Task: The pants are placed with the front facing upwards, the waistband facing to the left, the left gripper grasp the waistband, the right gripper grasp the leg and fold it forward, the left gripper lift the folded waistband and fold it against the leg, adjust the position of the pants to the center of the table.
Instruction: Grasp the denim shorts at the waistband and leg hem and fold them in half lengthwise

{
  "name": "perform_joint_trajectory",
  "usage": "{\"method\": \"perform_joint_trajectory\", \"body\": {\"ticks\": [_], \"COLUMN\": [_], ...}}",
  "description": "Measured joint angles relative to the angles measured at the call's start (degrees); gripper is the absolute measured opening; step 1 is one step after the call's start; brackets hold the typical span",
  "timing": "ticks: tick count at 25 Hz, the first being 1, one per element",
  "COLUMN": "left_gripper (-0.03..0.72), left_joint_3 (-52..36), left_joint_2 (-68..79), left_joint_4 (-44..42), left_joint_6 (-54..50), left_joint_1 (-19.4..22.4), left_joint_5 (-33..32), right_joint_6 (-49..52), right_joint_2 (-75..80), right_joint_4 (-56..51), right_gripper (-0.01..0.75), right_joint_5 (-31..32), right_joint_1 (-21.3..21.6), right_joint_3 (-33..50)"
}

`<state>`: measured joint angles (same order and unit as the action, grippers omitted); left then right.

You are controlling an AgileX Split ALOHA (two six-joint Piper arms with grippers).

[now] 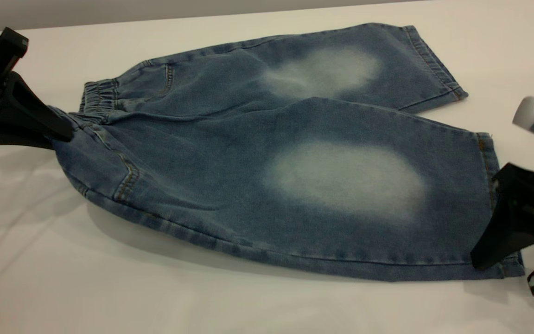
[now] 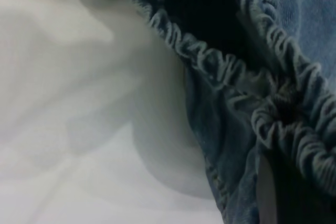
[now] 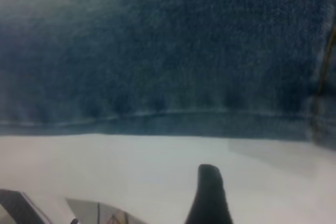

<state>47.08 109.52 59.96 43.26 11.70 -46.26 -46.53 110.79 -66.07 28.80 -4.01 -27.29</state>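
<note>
I should use my right gripper next, as the denim of the near leg lies flat on the tabletop. It will grip the pants by that leg's outer hem corner (image 1: 505,267).
The blue denim pants (image 1: 230,153) lie front up on the white table (image 1: 109,287), with a pale faded patch on each leg. The ruched waistband (image 1: 100,99) points left. My left gripper (image 1: 60,133) is shut on the near part of the waistband and holds it slightly off the table, with a shadow beneath. In the left wrist view the gathered waistband (image 2: 220,69) bunches just past one finger (image 2: 265,195). My right gripper (image 1: 510,271) stands open at the near leg's hem corner, its fingers apart. In the right wrist view one black fingertip (image 3: 209,195) hovers over the table before the leg's edge (image 3: 157,116).
White table surface surrounds the pants on all sides, widest in front. The table's far edge (image 1: 202,16) runs close behind the far leg (image 1: 387,60). No other objects show.
</note>
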Motion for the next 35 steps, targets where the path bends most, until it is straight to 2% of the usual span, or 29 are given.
{"method": "perform_joint_trajectory", "body": {"ticks": [7, 26, 30, 33, 35], "left_gripper": [0.087, 0.087, 0.087, 0.087, 0.087], "left_joint_3": [0.00, 0.00, 0.00, 0.00, 0.00], "left_joint_2": [0.00, 0.00, 0.00, 0.00, 0.00], "left_joint_4": [0.00, 0.00, 0.00, 0.00, 0.00], "left_joint_6": [-0.05, -0.05, -0.05, -0.05, -0.05], "left_joint_1": [0.00, 0.00, 0.00, 0.00, 0.00], "left_joint_5": [0.00, 0.02, 0.02, 0.02, 0.02], "right_joint_6": [-8.98, -18.27, -21.35, -21.93, -21.93], "right_joint_2": [2.67, 2.86, 2.99, 3.05, 3.09], "right_joint_4": [-7.70, -17.15, -19.59, -20.52, -20.52], "right_gripper": [0.466, 0.444, 0.390, 0.311, 0.221], "right_joint_5": [0.13, -5.15, -5.21, -5.60, -5.98], "right_joint_1": [0.00, 0.00, 0.00, 0.05, 0.05], "right_joint_3": [0.00, -0.02, -0.02, -0.02, -0.02]}}
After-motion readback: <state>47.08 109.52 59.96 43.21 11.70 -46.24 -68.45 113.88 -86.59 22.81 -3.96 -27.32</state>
